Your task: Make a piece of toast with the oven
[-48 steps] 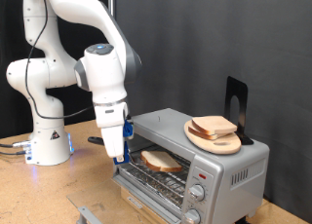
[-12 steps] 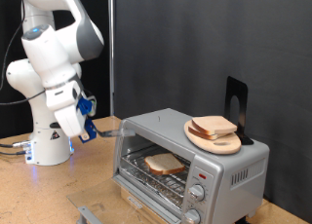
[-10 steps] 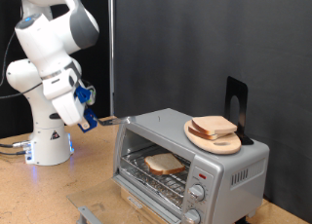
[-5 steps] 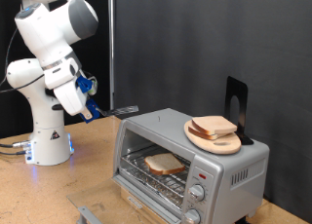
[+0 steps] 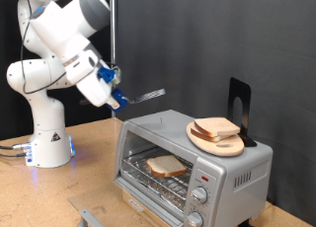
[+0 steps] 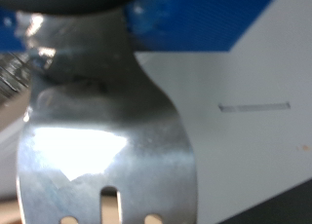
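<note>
My gripper should keep holding the metal utensil, because the utensil's slotted head is still in the air above the oven's roof (image 5: 166, 124). It should move about 14 cm outward across the roof and lower about 6 cm first, then let go of the utensil.
One piece of toast (image 5: 165, 166) lies on the wire rack inside the silver oven (image 5: 232, 166), whose front stands open. Two more slices rest on a round wooden plate (image 5: 227, 146) on the oven's roof. My gripper (image 5: 119, 98) hangs in the air above the oven's upper left corner, shut on the handle of a metal fork-like utensil (image 5: 148, 93) that points towards the exterior view's right. The wrist view is filled by that utensil's shiny slotted head (image 6: 97, 156).
Two round knobs (image 5: 197, 199) sit on the oven's front panel. A black stand (image 5: 238, 101) rises behind the plate. The robot base (image 5: 47, 138) stands on the wooden table at the exterior view's left, and a grey metal piece (image 5: 87, 217) lies at the bottom edge.
The arm has lifted and tilted its wrist, carrying the utensil from beside the oven's left side to above its upper left corner. All three bread slices stayed put.
</note>
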{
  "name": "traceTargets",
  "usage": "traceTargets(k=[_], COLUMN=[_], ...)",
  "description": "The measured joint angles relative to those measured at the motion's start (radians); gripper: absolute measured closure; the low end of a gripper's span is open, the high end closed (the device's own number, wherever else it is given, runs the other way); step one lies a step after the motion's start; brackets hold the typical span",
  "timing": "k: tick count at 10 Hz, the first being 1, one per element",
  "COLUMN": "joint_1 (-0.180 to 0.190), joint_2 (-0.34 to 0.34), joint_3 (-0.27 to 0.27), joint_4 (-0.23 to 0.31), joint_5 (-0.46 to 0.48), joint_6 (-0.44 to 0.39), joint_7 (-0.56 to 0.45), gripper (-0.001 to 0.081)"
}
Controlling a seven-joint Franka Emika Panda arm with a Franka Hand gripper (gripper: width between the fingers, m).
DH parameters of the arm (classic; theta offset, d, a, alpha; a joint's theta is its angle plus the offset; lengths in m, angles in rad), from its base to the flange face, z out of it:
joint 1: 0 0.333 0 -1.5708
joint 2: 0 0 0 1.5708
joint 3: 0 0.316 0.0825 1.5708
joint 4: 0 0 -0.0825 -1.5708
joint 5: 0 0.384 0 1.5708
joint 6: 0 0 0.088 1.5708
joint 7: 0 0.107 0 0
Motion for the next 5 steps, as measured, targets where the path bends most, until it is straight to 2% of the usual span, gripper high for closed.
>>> traceTargets(k=[5], joint_1=[0.061], joint_2=[0.013], joint_3=[0.17], joint_4=[0.032], joint_5=[0.031], joint_6=[0.089], joint_7=[0.155], gripper=[0.0422])
